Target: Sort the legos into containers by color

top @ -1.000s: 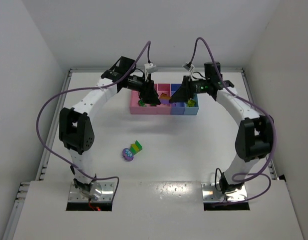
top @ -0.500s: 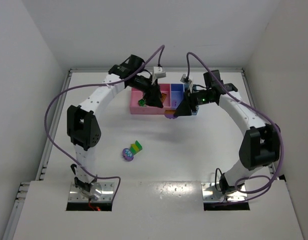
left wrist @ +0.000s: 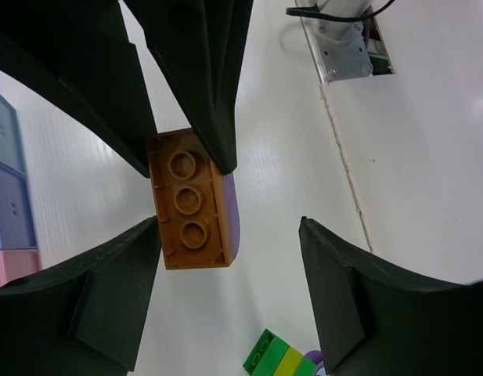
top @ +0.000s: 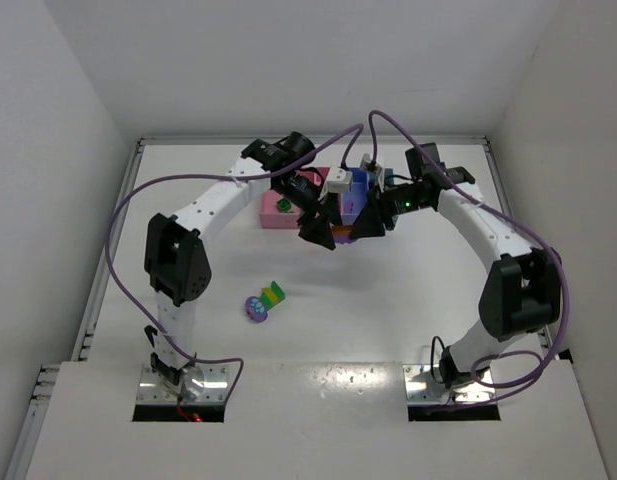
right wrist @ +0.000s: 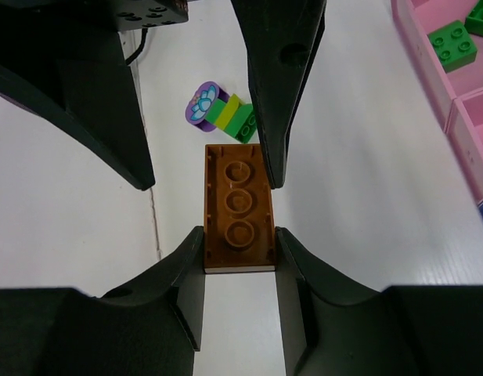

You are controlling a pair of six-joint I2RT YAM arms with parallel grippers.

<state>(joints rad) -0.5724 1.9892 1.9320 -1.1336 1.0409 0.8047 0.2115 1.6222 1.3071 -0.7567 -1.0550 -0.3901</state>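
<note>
My left gripper is ready to close on the orange brick, because its fingers reach past the brick's near edge.
My right gripper (right wrist: 238, 235) is shut on an orange brick (right wrist: 239, 207), seen from its hollow underside. A purple piece (left wrist: 232, 211) is joined to that brick's far face. In the top view the two grippers meet just in front of the containers (top: 273, 215). My left gripper (left wrist: 228, 227) is open, with its fingers on either side of the orange brick (left wrist: 186, 200). The brick lies close to the left finger (left wrist: 108, 282), well apart from the other. On the table lie a green and yellow strip (top: 274, 292) and a round purple piece (top: 255, 308).
The tray's pink compartments (right wrist: 460, 102) hold green bricks (right wrist: 452, 39). Its blue compartments (left wrist: 6, 196) show at the left wrist view's edge. Purple cables arch over both arms. The table's raised rim runs along the left and back.
Both grippers have come from over the tray to just in front of it, still well above the table, the right one carrying the orange brick. The left gripper is closing.
</note>
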